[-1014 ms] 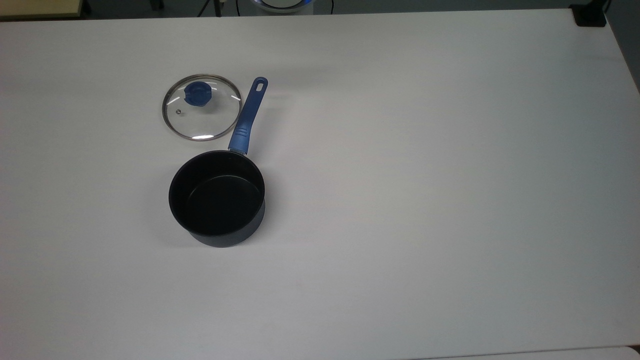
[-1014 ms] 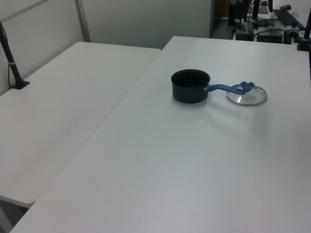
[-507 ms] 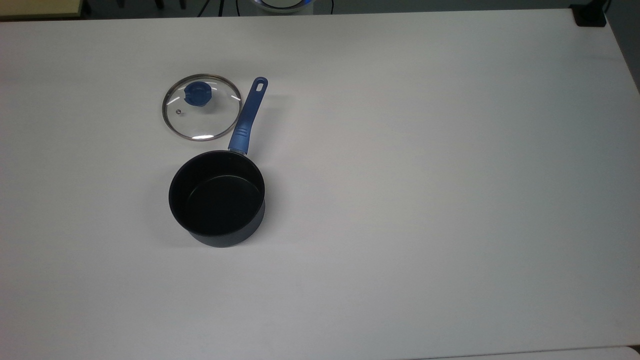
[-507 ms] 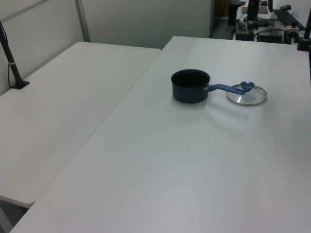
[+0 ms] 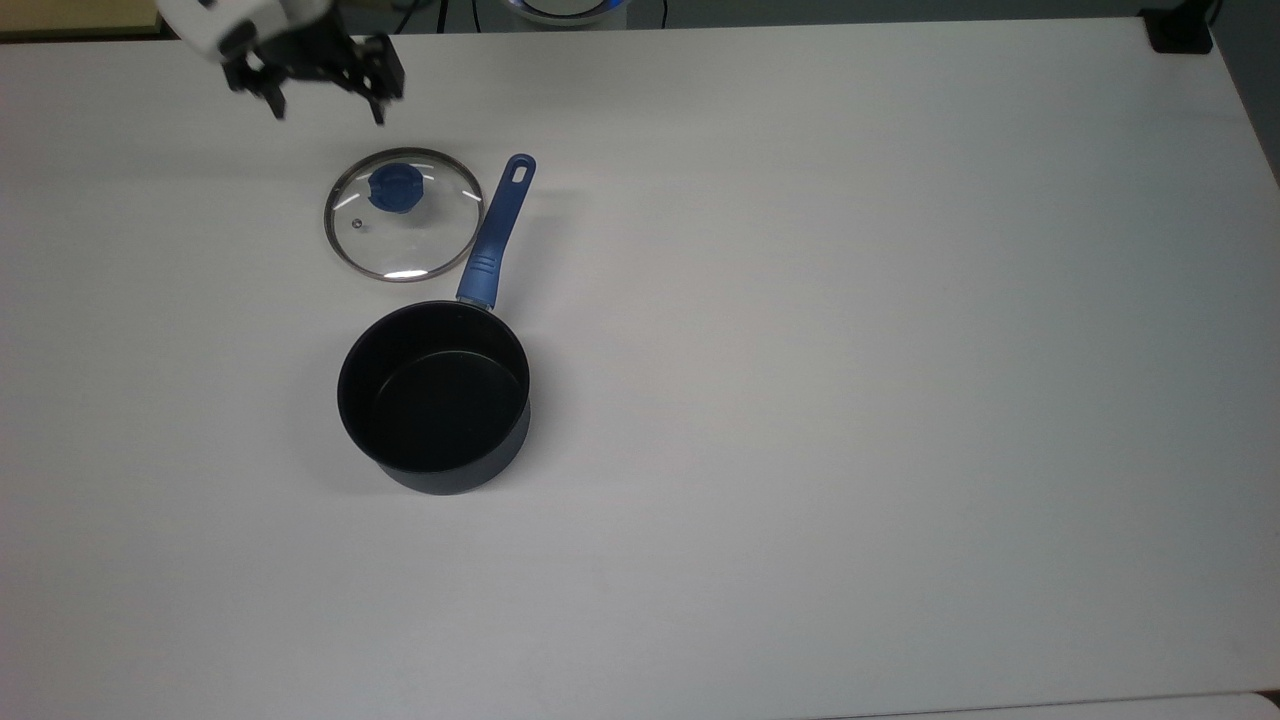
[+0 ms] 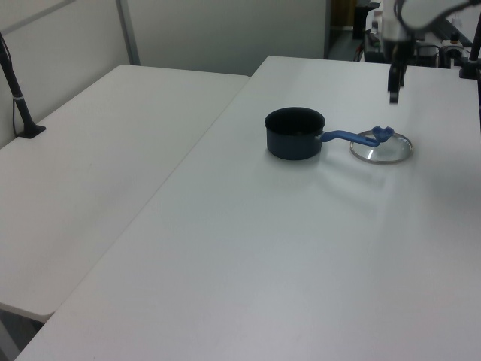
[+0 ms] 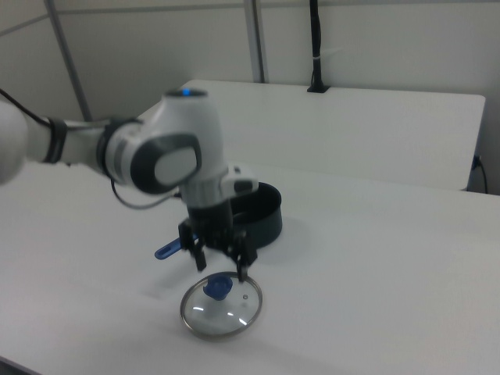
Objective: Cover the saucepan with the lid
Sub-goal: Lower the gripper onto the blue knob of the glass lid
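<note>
My gripper grips the clear glass lid by its blue knob [image 6: 383,134] next, to put the lid on the saucepan [image 6: 294,134].
The lid [image 5: 408,238] is a clear glass disc with a metal rim and a blue knob [image 5: 397,187]. It lies flat on the white table, just beyond the saucepan [image 5: 435,395]. The saucepan is black inside, stands upright and uncovered, and its blue handle [image 5: 497,235] runs past the lid's right edge in the top view. My gripper [image 5: 327,108] hangs open above the table, up and left of the lid in the top view, holding nothing. In the right view the gripper [image 7: 221,266] hovers just over the lid [image 7: 226,312], with the saucepan [image 7: 266,215] behind it. In the left view the gripper [image 6: 394,90] hangs above the lid [image 6: 383,150] and to the right of the saucepan [image 6: 294,134].
The white table [image 5: 850,400] spreads wide to the top view's right. A black block [image 5: 1180,33] sits at its top right corner. In the left view a second table [image 6: 105,165] adjoins on the left, with a black clamped post [image 6: 19,98].
The arm has come into view, and its open gripper now hangs near the lid. The lid and the saucepan have not moved.
</note>
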Robot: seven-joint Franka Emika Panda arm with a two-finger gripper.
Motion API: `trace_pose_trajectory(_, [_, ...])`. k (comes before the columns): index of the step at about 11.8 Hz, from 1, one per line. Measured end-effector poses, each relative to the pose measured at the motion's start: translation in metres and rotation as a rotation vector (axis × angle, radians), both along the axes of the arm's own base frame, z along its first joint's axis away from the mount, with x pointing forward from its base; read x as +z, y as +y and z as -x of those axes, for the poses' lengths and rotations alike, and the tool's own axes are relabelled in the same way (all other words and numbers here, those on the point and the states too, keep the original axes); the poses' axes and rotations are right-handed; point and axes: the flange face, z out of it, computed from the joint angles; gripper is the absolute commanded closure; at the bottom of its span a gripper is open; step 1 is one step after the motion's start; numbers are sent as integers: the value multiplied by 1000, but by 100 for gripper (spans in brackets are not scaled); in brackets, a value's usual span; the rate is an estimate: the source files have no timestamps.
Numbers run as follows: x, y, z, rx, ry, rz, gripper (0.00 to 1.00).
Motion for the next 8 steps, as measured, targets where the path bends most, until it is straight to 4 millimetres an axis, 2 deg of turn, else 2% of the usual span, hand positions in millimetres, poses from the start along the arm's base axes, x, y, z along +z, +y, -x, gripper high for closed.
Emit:
trace_pose_trajectory(2, [-43, 7, 7, 10, 36, -12, 0])
trace_pose_trajectory(3, [-53, 8, 4, 5, 28, -15, 0])
trace_pose_trajectory(6, [-63, 12, -6, -71, -25, -31, 0])
trace_pose_trajectory(8, [-70, 21, -12, -90, -32, -29, 0])
